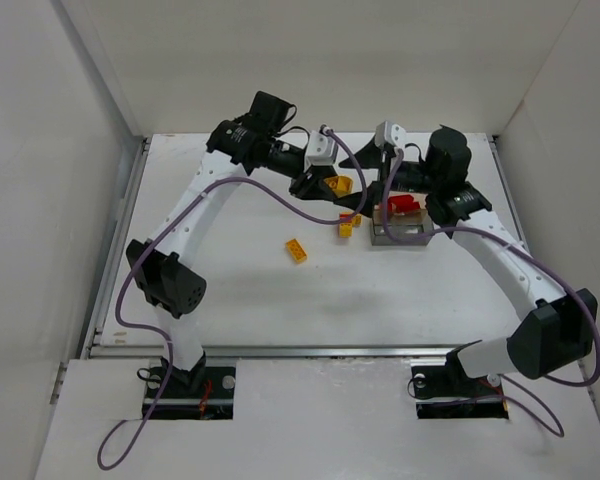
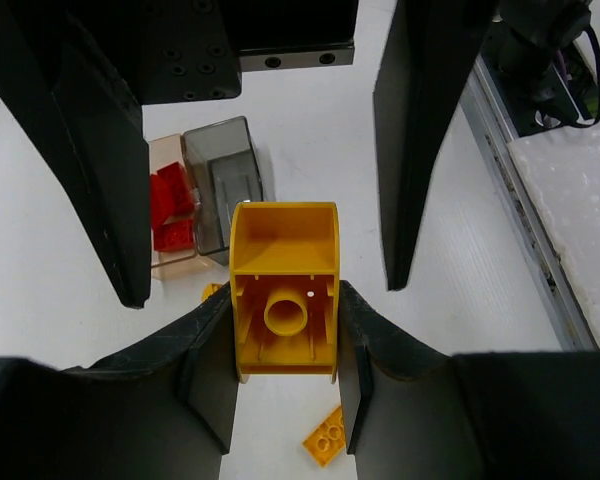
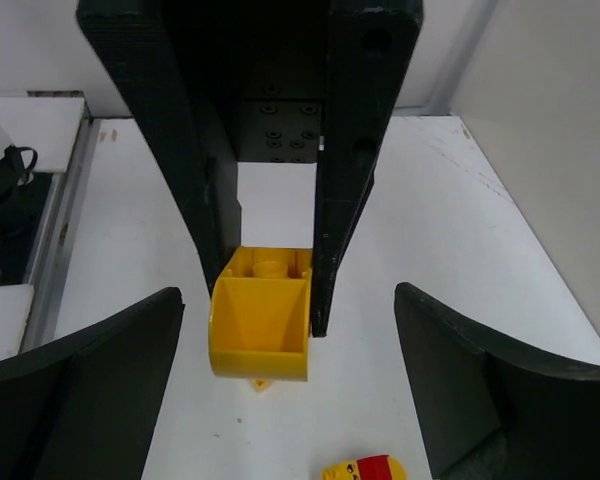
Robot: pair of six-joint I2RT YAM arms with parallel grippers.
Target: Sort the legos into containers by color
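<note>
Both open fingers reach past the yellow brick's lower edge [image 3: 258,367] to its front side, so my right gripper needs to close on it.
My left gripper [image 2: 285,305] is shut on a hollow yellow brick [image 2: 284,290] and holds it above the table; in the top view this gripper [image 1: 325,186] and brick [image 1: 339,184] are at the back middle. My right gripper [image 3: 290,400] is open and faces the left one, its fingers [image 2: 90,150] on either side of the brick [image 3: 262,315] without touching it. The tan tray [image 2: 162,150] holds red bricks [image 2: 170,210]. The clear grey tray [image 2: 225,185] adjoins it and looks empty. Both trays [image 1: 400,235] lie under the right arm.
Loose yellow pieces lie on the table: a studded brick [image 2: 325,435], also in the top view [image 1: 296,250], and another brick [image 1: 348,225]. A yellow and red piece [image 3: 365,468] lies near the right gripper. White walls enclose the table.
</note>
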